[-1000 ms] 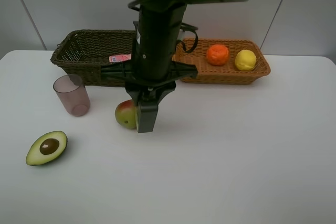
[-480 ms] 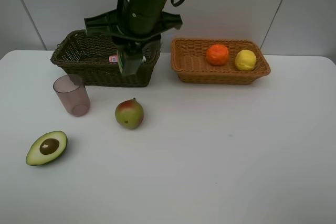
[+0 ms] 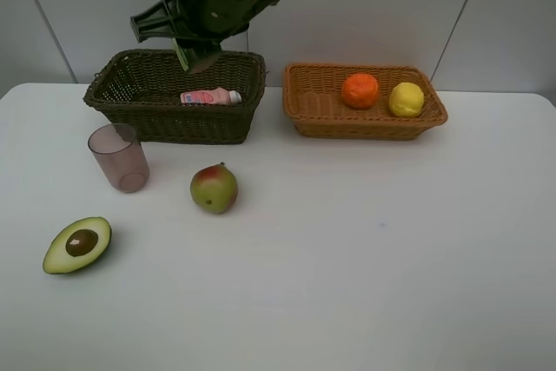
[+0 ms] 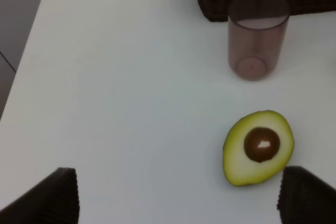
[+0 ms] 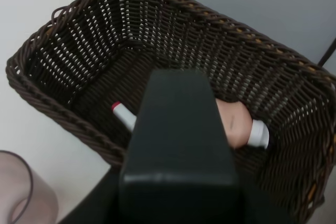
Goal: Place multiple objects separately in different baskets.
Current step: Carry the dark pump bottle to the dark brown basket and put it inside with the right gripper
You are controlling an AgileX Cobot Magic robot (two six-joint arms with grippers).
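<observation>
My right gripper holds the black pump bottle [image 5: 178, 145] high above the dark brown basket and needs to lower it, since it would fall if I opened now.
My right gripper [image 3: 195, 56] hangs over the dark brown basket [image 3: 113, 86], shut on a black pump bottle [image 5: 178, 145] that fills the middle of the right wrist view. Under it in that basket lie a small pink bottle [image 5: 239, 127] and a white pink-capped marker [image 5: 123, 115]. The orange-tan basket [image 3: 365, 128] holds an orange [image 3: 360, 90] and a lemon [image 3: 406, 99]. On the table are a red-green pear [image 3: 214, 188], a mauve cup [image 3: 119, 157] and a halved avocado [image 3: 78, 245]. My left gripper [image 4: 181, 203] is open, high above the table, with the avocado [image 4: 258, 148] in view ahead of it.
The two baskets stand side by side along the back of the white table [image 3: 391, 258], close to the wall. The cup [image 4: 258, 34] stands right in front of the dark basket's wall. The table's left edge runs well left of the avocado.
The right arm has risen from just above the pear and swung back and left over the dark basket, still holding the black bottle. The pink bottle now shows fully.
</observation>
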